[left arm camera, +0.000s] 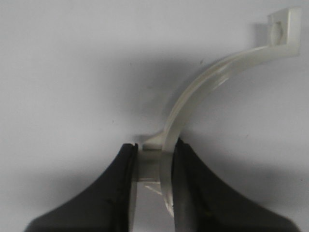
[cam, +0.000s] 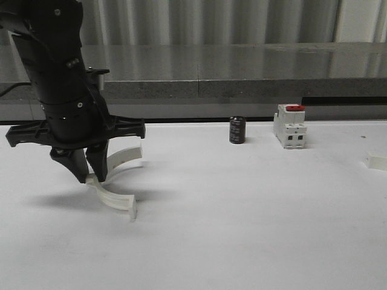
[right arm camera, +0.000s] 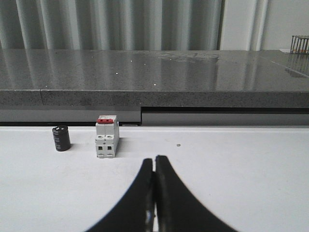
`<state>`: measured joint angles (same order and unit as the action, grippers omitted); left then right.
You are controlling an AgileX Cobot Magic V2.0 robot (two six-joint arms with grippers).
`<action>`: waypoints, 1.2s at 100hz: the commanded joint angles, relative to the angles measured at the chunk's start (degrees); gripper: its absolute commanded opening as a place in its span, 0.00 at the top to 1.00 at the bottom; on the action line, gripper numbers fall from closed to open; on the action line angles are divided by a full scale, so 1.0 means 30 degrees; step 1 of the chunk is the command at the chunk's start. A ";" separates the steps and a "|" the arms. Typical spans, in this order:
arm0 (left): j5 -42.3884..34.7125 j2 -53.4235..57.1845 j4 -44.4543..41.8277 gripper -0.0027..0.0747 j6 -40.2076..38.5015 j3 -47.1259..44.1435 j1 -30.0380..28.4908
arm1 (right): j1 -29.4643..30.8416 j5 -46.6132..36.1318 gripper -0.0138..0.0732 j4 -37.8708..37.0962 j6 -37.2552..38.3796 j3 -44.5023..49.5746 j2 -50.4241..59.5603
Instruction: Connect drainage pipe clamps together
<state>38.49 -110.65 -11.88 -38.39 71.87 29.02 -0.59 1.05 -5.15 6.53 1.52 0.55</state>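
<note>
My left gripper holds the curved clamp down on the white table. The clamp would lie in place if my left gripper opened now.
One white half-ring drainage pipe clamp is at the left of the table. One arm of the clamp curves toward the front, and the other arm curves back behind it. My left gripper points down at the middle of the clamp's arc. In the left wrist view it is shut on the middle tab and band of the clamp, whose arc runs out to a far tab. I cannot tell whether the clamp's two ends are joined. My right gripper is shut with nothing in it, well above bare table.
A white breaker with a red switch and a small black cylinder stand at the back of the table. A small white piece lies at the right edge. A grey stone ledge runs behind.
</note>
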 commanded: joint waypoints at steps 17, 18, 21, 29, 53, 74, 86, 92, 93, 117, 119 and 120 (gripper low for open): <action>-0.0134 0.0656 0.0521 0.98 0.0026 0.0563 -0.0144 | -0.0044 -0.1416 0.92 -0.0210 -0.0048 -0.0309 0.0382; -0.0142 0.0650 0.0563 0.98 0.0097 0.0563 -0.0162 | -0.0044 -0.1416 0.92 -0.0210 -0.0048 -0.0309 0.0382; -0.0036 0.0617 0.0563 0.98 0.0120 0.0563 -0.0162 | -0.0044 -0.1416 0.92 -0.0210 -0.0048 -0.0309 0.0382; -0.0077 0.0617 0.0563 0.95 0.0273 0.0563 -0.0207 | -0.0044 -0.1416 0.92 -0.0210 -0.0048 -0.0309 0.0382; -0.0273 0.0617 0.0426 0.54 0.0314 0.0609 -0.0312 | -0.0044 -0.1416 0.92 -0.0210 -0.0048 -0.0309 0.0384; -0.0273 0.1235 -0.0455 0.50 0.0527 0.1259 -0.0323 | -0.0044 -0.1416 0.92 -0.0210 -0.0048 -0.0309 0.0384; -0.0548 0.2486 -0.0306 0.57 0.2645 0.1468 -0.0598 | -0.0044 -0.1416 0.92 -0.0210 -0.0048 -0.0309 0.0384; -0.0708 0.3364 0.0277 0.65 0.3967 0.1468 -0.0976 | -0.0044 -0.1416 0.92 -0.0210 -0.0048 -0.0309 0.0384; -0.0708 0.3456 0.0380 0.66 0.4165 0.1468 -0.1034 | -0.0044 -0.1416 0.92 -0.0210 -0.0048 -0.0309 0.0384; -0.0914 0.6623 0.4376 0.99 1.2631 0.1038 -0.3759 | -0.0044 -0.1416 0.92 -0.0210 -0.0048 -0.0309 0.0384; -0.0914 0.6809 0.4853 0.99 1.3311 0.0900 -0.4076 | -0.0044 -0.1416 0.92 -0.0210 -0.0048 -0.0309 0.0384; -0.0914 0.6987 0.5181 0.99 1.3510 0.0846 -0.4183 | -0.0044 -0.1416 0.92 -0.0210 -0.0048 -0.0309 0.0384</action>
<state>38.20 -95.21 -1.97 -6.17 74.11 19.28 -0.59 1.05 -5.15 6.54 1.52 0.55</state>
